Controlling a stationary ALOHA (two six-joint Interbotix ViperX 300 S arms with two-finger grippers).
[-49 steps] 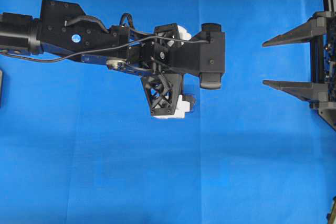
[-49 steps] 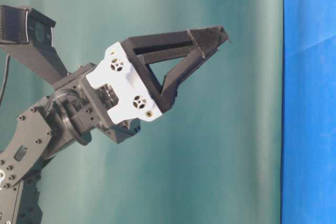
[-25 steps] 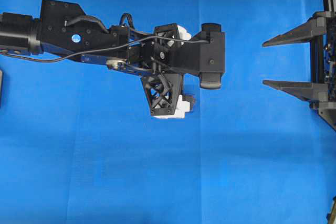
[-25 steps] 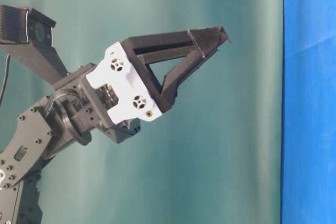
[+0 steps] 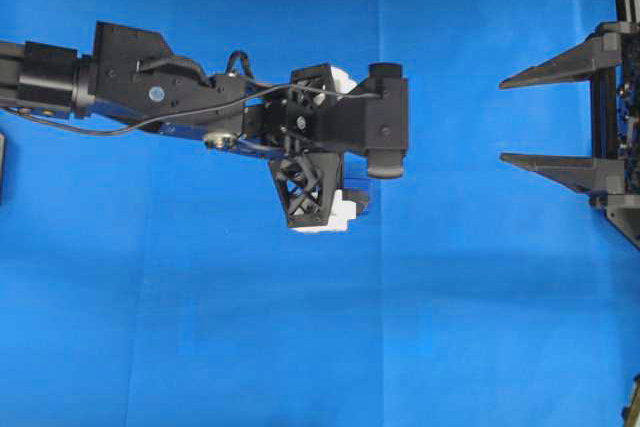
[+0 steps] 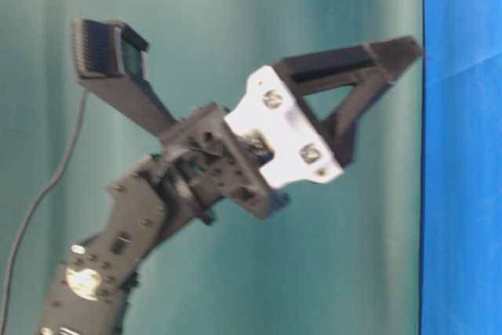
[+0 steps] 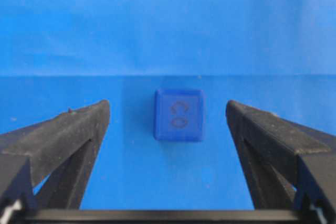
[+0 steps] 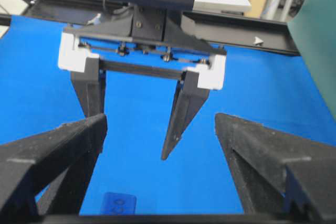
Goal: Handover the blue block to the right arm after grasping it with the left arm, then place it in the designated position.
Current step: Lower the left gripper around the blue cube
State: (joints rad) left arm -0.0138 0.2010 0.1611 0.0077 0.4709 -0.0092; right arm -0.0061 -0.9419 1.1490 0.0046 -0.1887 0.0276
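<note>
The left gripper should next pick up the blue block by its opposite sides, so it can hand the block on to the right arm [image 5: 600, 117].
The blue block [image 7: 179, 114], a small dark-blue cube with a faint marking on top, lies on the blue cloth [image 7: 168, 24]. My left gripper [image 7: 167, 105] points down over it, open, with one finger on either side of the block and touching nothing. Seen from above, the left arm [image 5: 150, 97] covers only part of the block. From the right wrist view the block [image 8: 119, 203] shows at the bottom edge, below the left gripper's white brackets [image 8: 210, 74]. My right gripper [image 5: 503, 119] waits open at the right edge, empty, facing the left gripper.
The blue cloth [image 5: 300, 347] has fold creases. A green backdrop [image 6: 235, 5] fills the table-level view. A black frame rail [image 8: 252, 30] runs behind the table. A dark object [image 5: 2, 167] sits at the cloth's left edge.
My left gripper has dropped toward the cloth, and its wrist has drawn back slightly to the left in the overhead view. The right gripper has not moved.
</note>
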